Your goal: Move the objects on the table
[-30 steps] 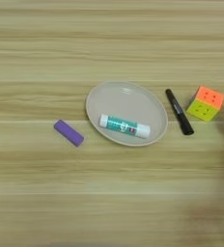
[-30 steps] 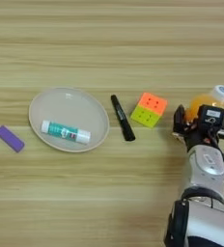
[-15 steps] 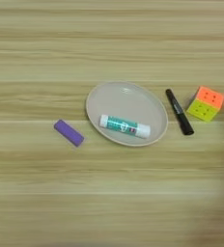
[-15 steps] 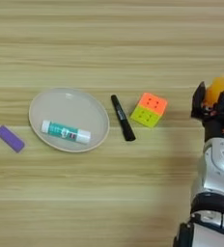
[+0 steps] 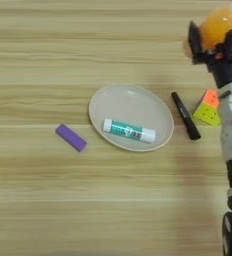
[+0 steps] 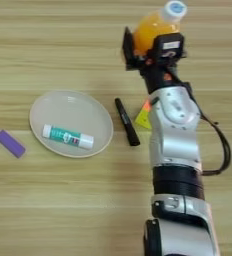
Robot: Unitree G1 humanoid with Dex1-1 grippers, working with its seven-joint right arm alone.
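Note:
The orange drink bottle's base is well short of the beige plate, so my right gripper needs to move it about 14 cm down and about 8 cm across, over the plate, before opening.
My right gripper [image 6: 148, 42] is shut on the orange drink bottle [image 6: 149, 26] with its white cap [image 6: 175, 8], holding it up over the table [image 6: 53, 200] beyond the marker. The silver forearm [image 6: 174, 125] covers most of the multicoloured puzzle cube [image 6: 144, 118], of which only a yellow and orange corner shows. The black marker pen [image 6: 127, 129] lies just left of the cube. A white-and-teal tube [image 6: 68, 137] rests inside the beige plate [image 6: 48, 105]. In the left eye view the bottle [image 5: 219, 26] and the gripper [image 5: 208, 42] sit at the top right corner.
A small purple block [image 6: 10, 143] lies on the table left of the plate. The arm runs from the bottom edge up the right side, with a black cable [image 6: 222, 145] looping beside it.
The gripper has lifted the orange bottle off the table and carried it up and to the left, so the forearm now covers the cube. The camera view has not shifted.

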